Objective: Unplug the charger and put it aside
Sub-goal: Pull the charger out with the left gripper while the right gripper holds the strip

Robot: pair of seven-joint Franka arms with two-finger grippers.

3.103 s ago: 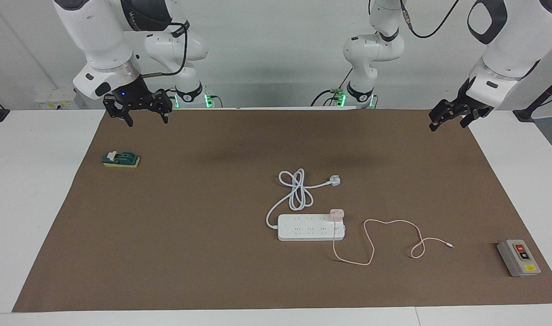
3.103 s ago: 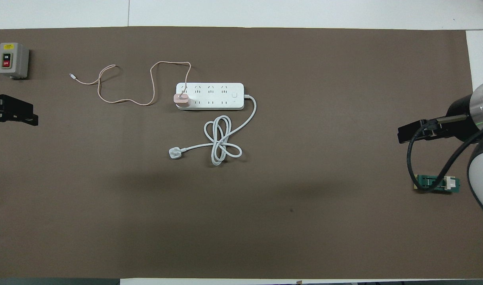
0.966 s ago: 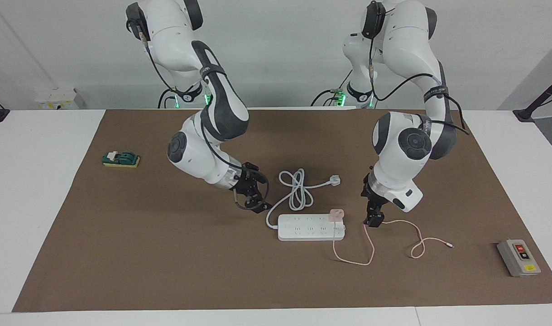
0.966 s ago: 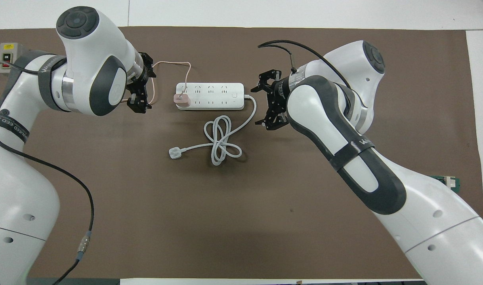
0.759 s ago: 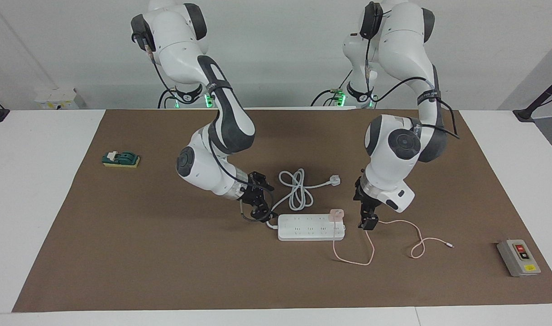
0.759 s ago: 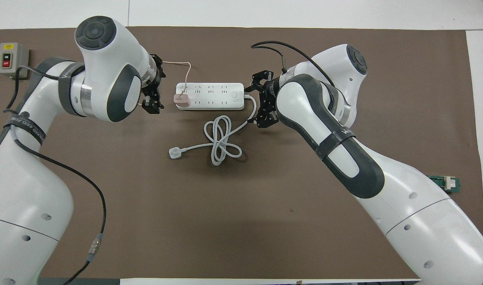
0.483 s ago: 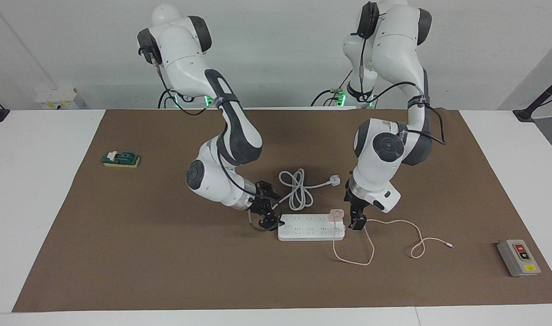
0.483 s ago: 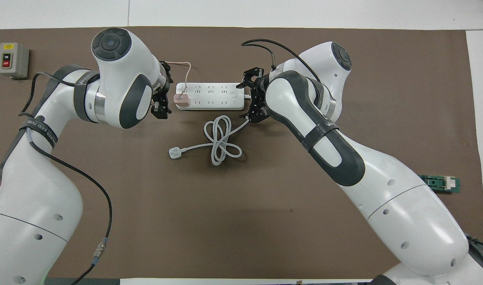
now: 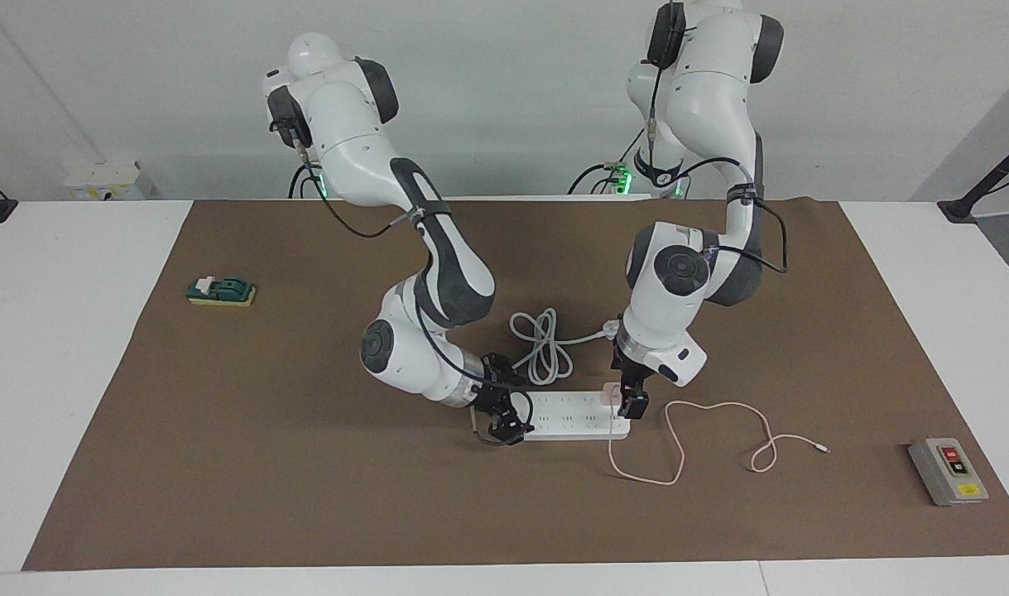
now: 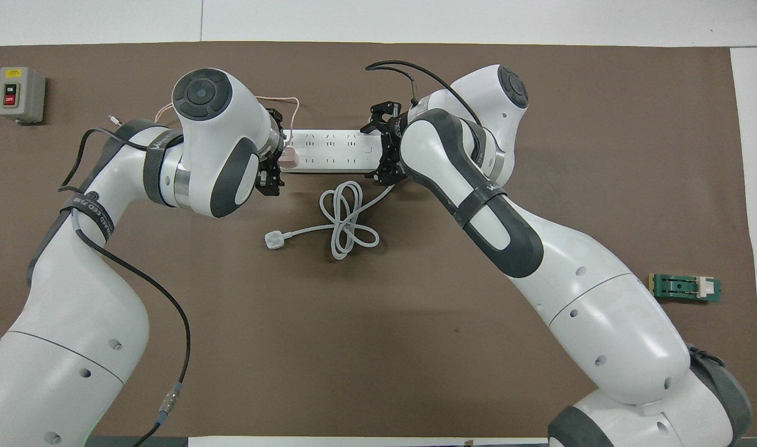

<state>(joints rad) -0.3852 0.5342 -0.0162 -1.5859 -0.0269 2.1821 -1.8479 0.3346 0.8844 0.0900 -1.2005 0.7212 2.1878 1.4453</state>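
Note:
The right gripper grabs the power strip by its cord-exit end (image 10: pixel 374 153) next, to hold the power strip steady for unplugging.
The pale pink charger (image 9: pixel 610 390) is plugged into the end of the white power strip (image 9: pixel 574 420) toward the left arm's end of the table. Its thin pink cable (image 9: pixel 678 463) loops over the brown mat to a tiny white connector (image 9: pixel 824 449). My left gripper (image 9: pixel 632 403) is down at the charger, open, with its fingers on either side of it. In the overhead view the charger (image 10: pixel 289 160) shows just past the left gripper (image 10: pixel 274 155). My right gripper (image 9: pixel 504 410) is open and straddles the other end of the strip (image 10: pixel 335 152).
The strip's thick white cord and plug (image 9: pixel 545 348) lie coiled nearer to the robots than the strip. A grey switch box (image 9: pixel 947 470) sits at the left arm's end of the mat. A green block (image 9: pixel 220 290) sits at the right arm's end.
Both arms have come down from the table's ends to the power strip. The left gripper has closed in on the charger, the right gripper on the strip's other end. Charger and strip have not moved.

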